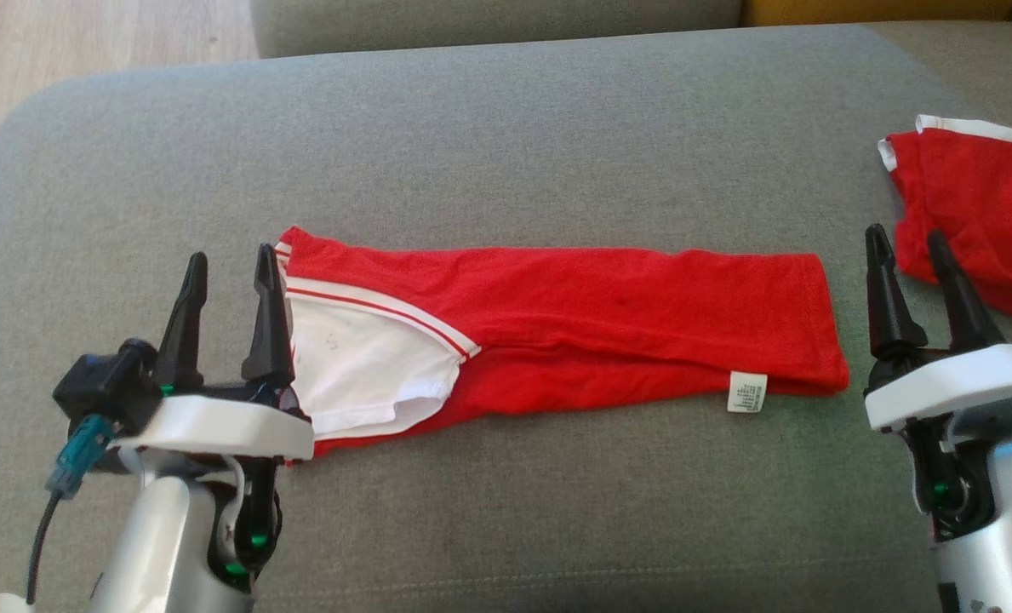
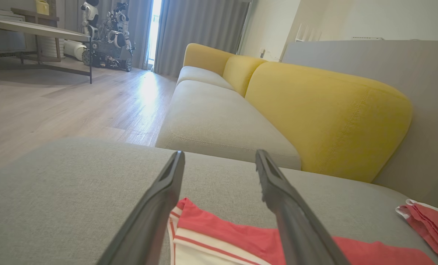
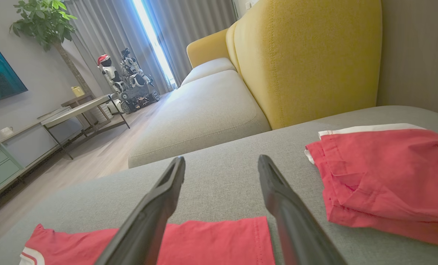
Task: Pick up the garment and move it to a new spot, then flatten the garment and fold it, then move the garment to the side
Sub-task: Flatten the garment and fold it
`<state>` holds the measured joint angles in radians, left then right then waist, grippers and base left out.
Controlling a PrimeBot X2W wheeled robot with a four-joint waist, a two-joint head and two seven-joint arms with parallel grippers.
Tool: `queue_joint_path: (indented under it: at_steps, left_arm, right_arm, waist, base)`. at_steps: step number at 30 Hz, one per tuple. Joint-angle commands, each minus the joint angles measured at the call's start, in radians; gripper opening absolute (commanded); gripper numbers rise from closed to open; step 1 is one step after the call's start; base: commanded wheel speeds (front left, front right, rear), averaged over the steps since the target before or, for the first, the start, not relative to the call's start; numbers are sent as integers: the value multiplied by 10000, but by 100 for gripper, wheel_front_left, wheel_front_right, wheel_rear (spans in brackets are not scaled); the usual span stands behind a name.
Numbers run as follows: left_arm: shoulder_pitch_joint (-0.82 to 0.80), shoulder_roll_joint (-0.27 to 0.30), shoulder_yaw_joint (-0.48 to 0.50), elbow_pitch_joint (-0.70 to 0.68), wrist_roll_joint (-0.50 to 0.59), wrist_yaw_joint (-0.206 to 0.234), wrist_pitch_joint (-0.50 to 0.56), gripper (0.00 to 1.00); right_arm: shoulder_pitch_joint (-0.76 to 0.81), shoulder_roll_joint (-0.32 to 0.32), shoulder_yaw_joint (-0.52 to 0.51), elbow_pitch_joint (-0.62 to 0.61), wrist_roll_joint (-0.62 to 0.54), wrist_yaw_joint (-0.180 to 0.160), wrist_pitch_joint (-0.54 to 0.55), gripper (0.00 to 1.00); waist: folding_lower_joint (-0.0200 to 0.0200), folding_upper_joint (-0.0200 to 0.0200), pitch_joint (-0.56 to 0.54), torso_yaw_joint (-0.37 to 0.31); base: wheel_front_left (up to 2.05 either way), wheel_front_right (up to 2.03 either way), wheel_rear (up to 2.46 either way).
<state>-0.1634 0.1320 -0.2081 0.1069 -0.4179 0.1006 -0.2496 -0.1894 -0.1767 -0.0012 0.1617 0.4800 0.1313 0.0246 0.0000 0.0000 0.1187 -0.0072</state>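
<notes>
Next, my right gripper should grab the red garment by its plain hemmed end (image 1: 821,317) (image 3: 261,238) to fold the long garment in half.
A red garment (image 1: 574,328) with white trim lies folded lengthwise into a long strip across the grey cushion (image 1: 506,136); its white inside and collar face left, a white label sits at the lower right corner. My left gripper (image 1: 229,264) stands open at the strip's left end, fingers spread just above the collar (image 2: 204,235). My right gripper (image 1: 906,243) is open beside the strip's right end (image 3: 219,239), empty and clear of the cloth.
Another folded red garment (image 1: 978,209) with white trim lies at the cushion's right edge, close behind my right fingers (image 3: 384,176). Yellow sofa backrests (image 2: 325,114) rise behind the cushion. Wood floor lies to the left; a table and another robot (image 2: 108,33) stand far off.
</notes>
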Motion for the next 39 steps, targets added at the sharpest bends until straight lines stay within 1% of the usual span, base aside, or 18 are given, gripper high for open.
queue_joint_path:
  at_steps: [1, 3, 5, 7, 13, 16, 19, 21, 25, 31, 39]
  left_arm:
    - [-292, -23, 557, -253, 228, -196, -121, 100]
    - [-261, -179, 693, -168, 392, -449, -121, 100]
    - [-223, -321, 838, -57, 513, -628, -121, 100]
    - [-144, -498, 953, 145, 675, -854, -121, 100]
    - [-129, -677, 1194, 283, 876, -1097, -122, 100]
    - [-173, -733, 1316, 360, 950, -1223, -122, 100]
    - [-246, -769, 1363, 429, 1032, -1331, -122, 100]
    - [-272, -786, 1364, 469, 1072, -1367, -122, 100]
    - [-340, -806, 1330, 526, 1123, -1430, -122, 100]
    - [-482, -814, 1287, 558, 1123, -1464, -122, 100]
    - [-603, -816, 1227, 522, 1086, -1392, -122, 100]
  right_arm:
    - [-32, 1, 105, -431, -141, -6, -88, 100]
    - [-7, 2, 45, -453, -321, -6, -108, 100]
    - [15, -110, 85, -469, -763, -6, -169, 100]
    - [43, 22, 50, -494, -1024, -6, -265, 100]
    - [119, 216, -161, -449, -1416, -6, -415, 100]
    - [168, 549, -567, -121, -1741, -6, -511, 100]
    - [125, 963, -1033, 386, -2092, -6, -591, 100]
    - [14, 1152, -1279, 804, -2106, -6, -535, 100]
    - [-418, 1253, -1737, 1810, -2215, -6, -380, 100]
    - [-1189, 1261, -1284, 3365, -1421, -6, -460, 100]
    - [-1942, 1263, -1161, 5036, -1654, -6, -592, 100]
  waist:
    - [0, 0, 22, 25]
    - [0, 0, 41, 45]
    - [0, 0, 63, 64]
    - [0, 0, 88, 83]
    - [0, 0, 158, 117]
    - [0, 0, 239, 143]
    - [0, 0, 352, 203]
    - [0, 0, 423, 251]
    - [0, 0, 574, 360]
    - [0, 0, 817, 522]
    - [0, 0, 1012, 638]
  base:
    - [0, 0, 0]
    - [0, 0, 0]
    - [0, 0, 0]
    - [0, 0, 0]
    - [0, 0, 0]
    - [0, 0, 0]
    - [0, 0, 0]
    - [0, 0, 0]
    - [0, 0, 0]
    - [0, 0, 0]
    - [0, 0, 0]
